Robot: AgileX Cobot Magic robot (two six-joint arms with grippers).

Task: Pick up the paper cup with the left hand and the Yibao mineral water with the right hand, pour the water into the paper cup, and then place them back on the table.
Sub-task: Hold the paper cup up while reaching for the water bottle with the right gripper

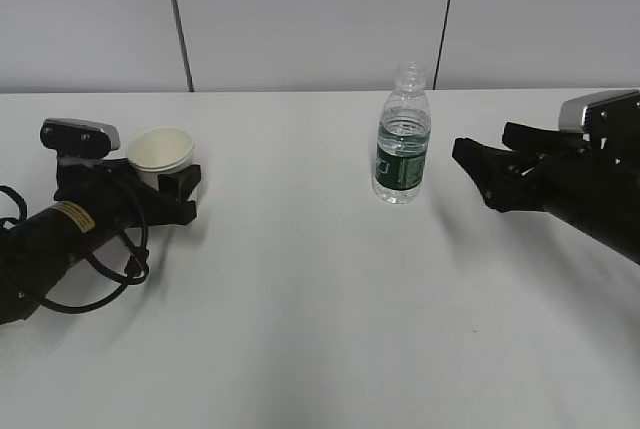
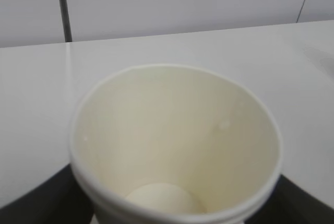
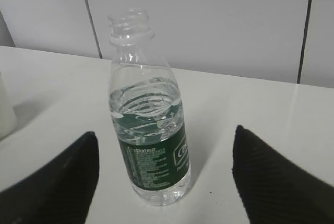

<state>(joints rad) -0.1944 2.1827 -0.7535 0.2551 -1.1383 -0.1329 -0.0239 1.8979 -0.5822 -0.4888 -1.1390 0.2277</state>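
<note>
The robot's right gripper next needs to grab the uncapped Yibao bottle by its green-labelled middle to hold it upright, as the bottle has water reaching above its label.
The paper cup (image 1: 161, 152) stands near the table's left side, cream-white and empty, and fills the left wrist view (image 2: 175, 140). My left gripper (image 1: 168, 179) is shut on it, a black finger (image 2: 44, 200) against each side. The uncapped Yibao mineral water (image 1: 402, 149), with its green label, stands upright right of centre, partly filled. My right gripper (image 1: 484, 149) hovers open just to its right, not touching. In the right wrist view the bottle (image 3: 151, 145) stands ahead of the gripper (image 3: 164, 140), centred between the two wide-spread fingers (image 3: 68, 177).
The white table (image 1: 320, 329) runs back to a grey panelled wall (image 1: 300, 19). A black cable (image 1: 110, 274) loops beside the left arm. The cup's edge (image 3: 5, 112) shows at the far left of the right wrist view.
</note>
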